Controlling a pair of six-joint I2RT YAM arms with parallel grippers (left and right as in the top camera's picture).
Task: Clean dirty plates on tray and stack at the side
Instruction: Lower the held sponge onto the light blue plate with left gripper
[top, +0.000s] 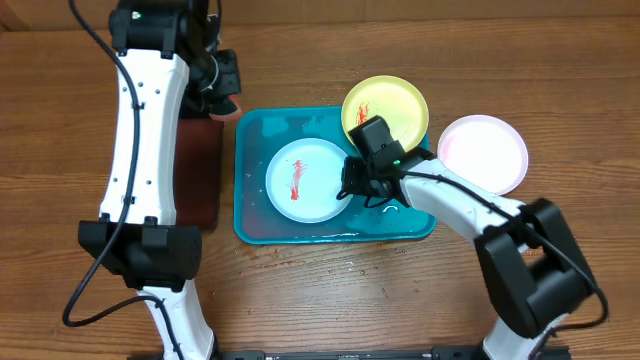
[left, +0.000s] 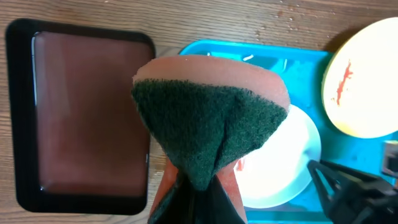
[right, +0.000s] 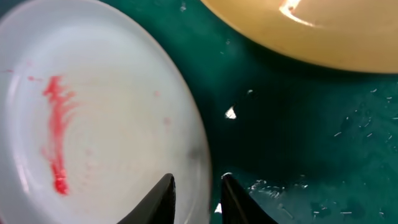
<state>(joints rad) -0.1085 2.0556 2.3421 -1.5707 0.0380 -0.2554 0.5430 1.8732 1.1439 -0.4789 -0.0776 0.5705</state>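
Next, my right gripper grabs the white plate's rim away from the sponge, which leaves the plate's smeared middle open for cleaning.
The cyan tray (top: 250, 215) holds a white plate (top: 305, 180) with a red smear across its middle. A yellow plate (top: 385, 108), also red-smeared, rests over the tray's far right corner. A pale plate (top: 483, 152) with a white rim lies on the table to the right of the tray. My right gripper (right: 198, 186) is open, its fingers straddling the white plate's (right: 93, 118) right rim, one over the plate and one over the tray (right: 298, 124). Above the tray's far left corner, my left gripper (left: 202, 186) is shut on a green-faced orange sponge (left: 208, 124).
A black tray with a dark red inside (left: 87, 118) lies on the wooden table just left of the cyan tray, under the left arm. Water drops glisten on the cyan tray's floor (right: 273, 186) near the right fingers.
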